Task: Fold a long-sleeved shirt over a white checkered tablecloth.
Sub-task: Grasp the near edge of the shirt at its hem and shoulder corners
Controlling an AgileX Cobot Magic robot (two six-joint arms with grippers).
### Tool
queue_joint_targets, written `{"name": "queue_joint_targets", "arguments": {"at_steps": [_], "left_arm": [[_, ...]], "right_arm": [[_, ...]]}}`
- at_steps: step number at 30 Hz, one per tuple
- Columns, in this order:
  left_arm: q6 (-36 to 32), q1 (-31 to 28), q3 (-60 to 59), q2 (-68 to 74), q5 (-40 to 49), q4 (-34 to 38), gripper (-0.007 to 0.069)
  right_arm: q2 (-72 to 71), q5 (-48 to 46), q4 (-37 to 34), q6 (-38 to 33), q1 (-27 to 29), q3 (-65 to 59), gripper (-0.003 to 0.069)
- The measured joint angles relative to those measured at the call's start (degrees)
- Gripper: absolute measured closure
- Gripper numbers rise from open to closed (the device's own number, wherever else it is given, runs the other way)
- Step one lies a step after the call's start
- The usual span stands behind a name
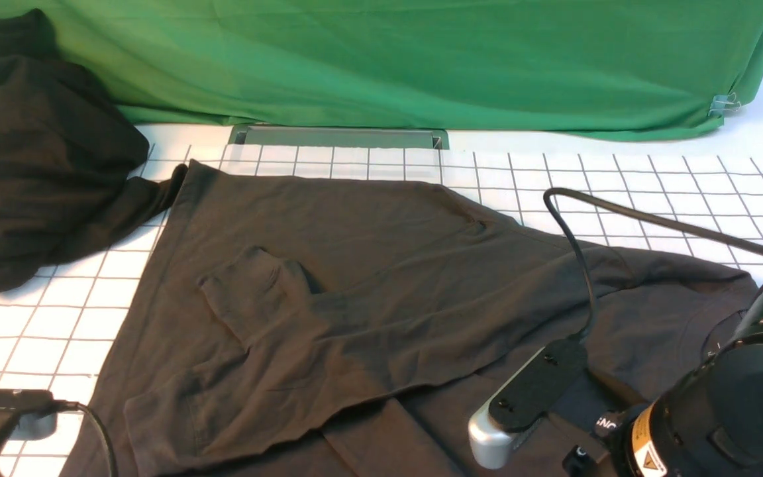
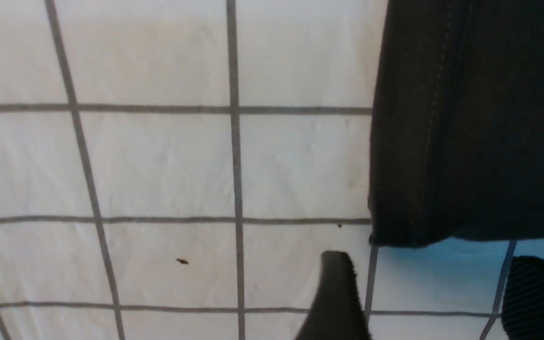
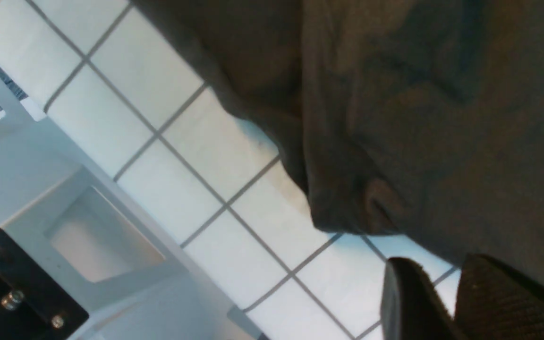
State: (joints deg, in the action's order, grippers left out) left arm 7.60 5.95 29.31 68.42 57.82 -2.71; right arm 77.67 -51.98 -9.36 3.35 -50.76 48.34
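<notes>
The robot should next use its left gripper to grab the shirt's stitched hem corner (image 2: pixel 401 229), which ends in a loose edge, and fold the shirt, while the shirt's body (image 2: pixel 514 130) lies flat.
The long-sleeved shirt (image 1: pixel 381 265), dark brownish-black, lies spread on the white checkered tablecloth (image 1: pixel 653 185) with one sleeve (image 1: pixel 255 291) folded across its body. In the left wrist view, my left gripper (image 2: pixel 437 295) stands open just short of a stitched shirt edge (image 2: pixel 470 123), with only bare tablecloth (image 2: pixel 158 165) between its fingers. My right gripper (image 3: pixel 442 271) hovers at the shirt's rumpled edge (image 3: pixel 395 141); its fingers (image 3: pixel 409 302) are a little apart and hold nothing. Neither pair of jaws shows in the front view, and the shirt's print is hidden.
A blacker, bulkier garment (image 1: pixel 37 152) is heaped at the back left, touching the shirt's corner. The green backdrop (image 1: pixel 421 59) closes the far side, with a grey slot (image 1: pixel 338 137) below it. The right arm's cable (image 1: pixel 580 265) arches over the shirt. A white frame (image 3: pixel 88 236) lies past the cloth's edge.
</notes>
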Motion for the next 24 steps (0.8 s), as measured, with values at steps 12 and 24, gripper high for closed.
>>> {"name": "queue_joint_targets", "arguments": {"at_steps": [12,24], "left_arm": [[0.0,0.0,2.52,6.75,-2.83,2.01,0.0095],[2.94,0.0,1.77,12.52,-4.68,-1.1,0.0162]], "right_arm": [[0.05,1.79,-0.06,-1.37,0.0,0.0,0.047],[0.05,1.79,-0.11,-2.63,0.0,0.0,0.0459]]}}
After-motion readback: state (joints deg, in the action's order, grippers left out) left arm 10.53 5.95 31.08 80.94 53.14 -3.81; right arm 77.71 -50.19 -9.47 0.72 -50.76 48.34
